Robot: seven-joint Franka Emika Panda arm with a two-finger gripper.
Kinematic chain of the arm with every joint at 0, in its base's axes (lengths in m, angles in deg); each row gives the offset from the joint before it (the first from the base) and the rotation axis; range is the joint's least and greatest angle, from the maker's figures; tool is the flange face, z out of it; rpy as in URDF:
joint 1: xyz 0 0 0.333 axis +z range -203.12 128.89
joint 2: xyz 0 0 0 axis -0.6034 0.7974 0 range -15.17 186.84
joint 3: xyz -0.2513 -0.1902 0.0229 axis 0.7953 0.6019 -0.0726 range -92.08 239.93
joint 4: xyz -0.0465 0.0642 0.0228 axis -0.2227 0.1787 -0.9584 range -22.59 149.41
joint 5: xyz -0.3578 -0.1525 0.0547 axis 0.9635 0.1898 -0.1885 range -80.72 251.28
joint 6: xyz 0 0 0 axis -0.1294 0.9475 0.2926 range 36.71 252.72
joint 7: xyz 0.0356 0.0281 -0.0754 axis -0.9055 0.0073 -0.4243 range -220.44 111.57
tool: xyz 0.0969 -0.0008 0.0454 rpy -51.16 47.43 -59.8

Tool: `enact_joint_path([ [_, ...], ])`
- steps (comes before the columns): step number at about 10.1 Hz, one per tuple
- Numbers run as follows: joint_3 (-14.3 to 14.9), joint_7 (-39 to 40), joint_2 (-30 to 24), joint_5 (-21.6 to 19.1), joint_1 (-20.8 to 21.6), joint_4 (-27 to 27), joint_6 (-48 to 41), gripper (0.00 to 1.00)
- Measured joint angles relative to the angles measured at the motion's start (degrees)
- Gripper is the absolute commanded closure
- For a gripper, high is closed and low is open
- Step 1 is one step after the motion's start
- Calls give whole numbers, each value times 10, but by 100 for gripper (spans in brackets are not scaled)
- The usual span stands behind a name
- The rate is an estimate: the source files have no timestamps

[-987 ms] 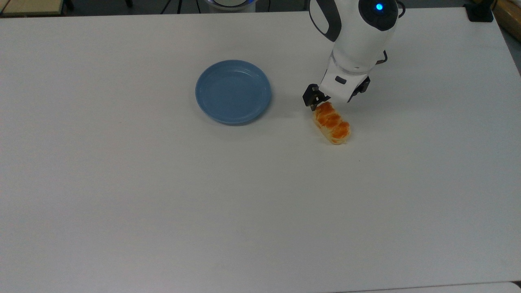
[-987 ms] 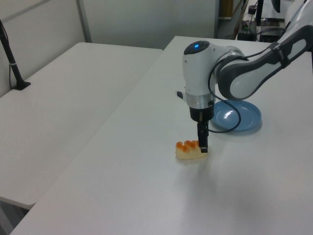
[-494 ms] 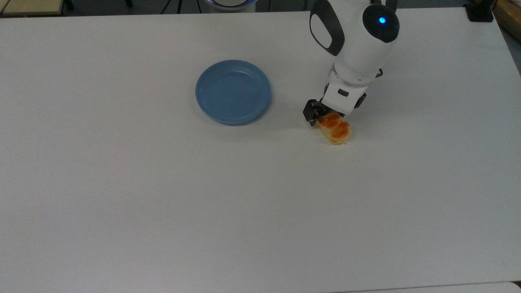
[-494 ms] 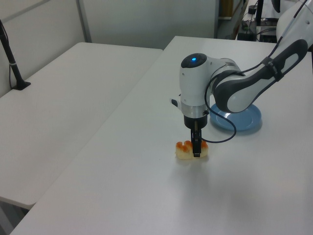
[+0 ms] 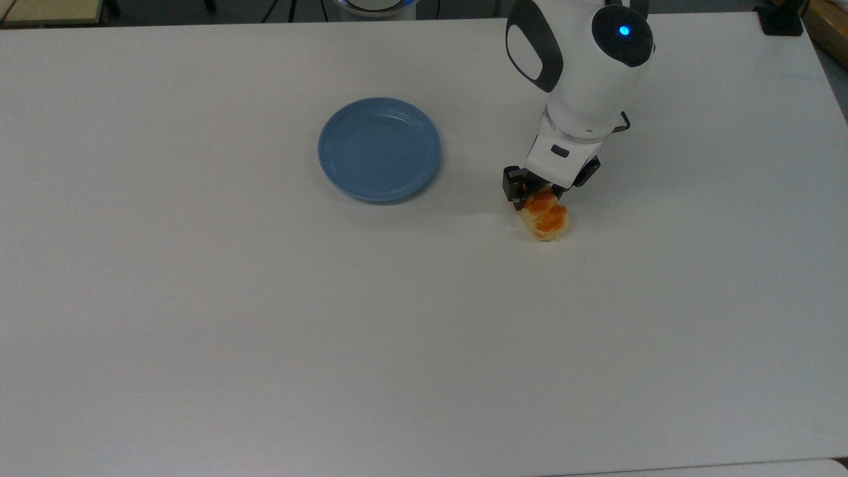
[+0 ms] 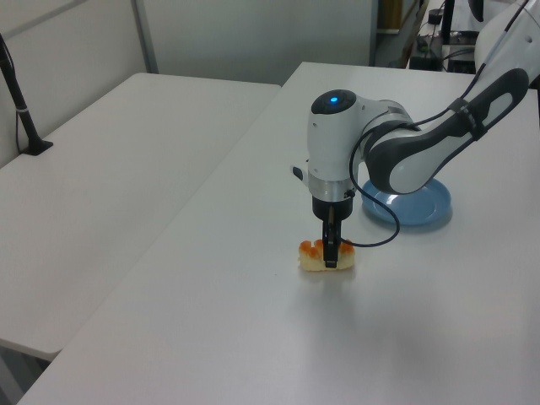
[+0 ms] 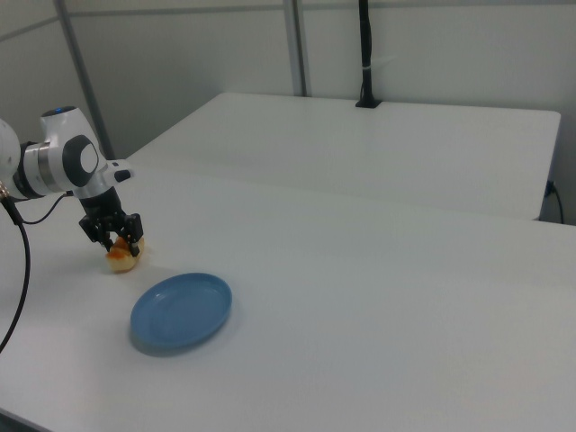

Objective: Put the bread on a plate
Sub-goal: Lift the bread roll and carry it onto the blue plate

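My gripper grabs the bread [image 6: 312, 260] by its pale sides next, to put it on the blue plate [image 6: 415, 206].
The bread [image 5: 546, 224], a small loaf with an orange-brown top and pale sides, lies on the white table to the top view's right of the blue plate [image 5: 379, 149]. My gripper [image 5: 548, 184] is lowered over the loaf's far end, closed on it, with one dark finger on each side. The hand hides that end of the loaf in the top view. In the left view a finger [image 6: 330, 253] stands in front of the bread [image 6: 312, 260], and the plate [image 6: 413, 202] lies behind the arm. In the right view the gripper [image 7: 113, 236] straddles the bread [image 7: 120, 259], left of the plate [image 7: 180, 310].
The white table [image 5: 265, 318] stretches wide around both things. A second white table [image 6: 101, 169] adjoins it in the left view, with a black post [image 6: 21, 110] on it. A dark block [image 5: 782, 20] sits at the top view's top right corner.
The gripper has come down and moved along the loaf toward the top view's bottom, now covering more of it. The bread has shifted slightly the same way.
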Motion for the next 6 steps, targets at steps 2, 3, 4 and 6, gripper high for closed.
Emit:
enact_joint_path([
  [2, 0, -13, -10, 0, -1, -12, 1, 41],
  [3, -1, -13, -34, 0, -8, -15, -16, 41],
  [4, -1, 3, -76, 0, -31, -9, -61, 41],
  [6, -1, 62, -129, 0, -98, 49, -88, 41],
])
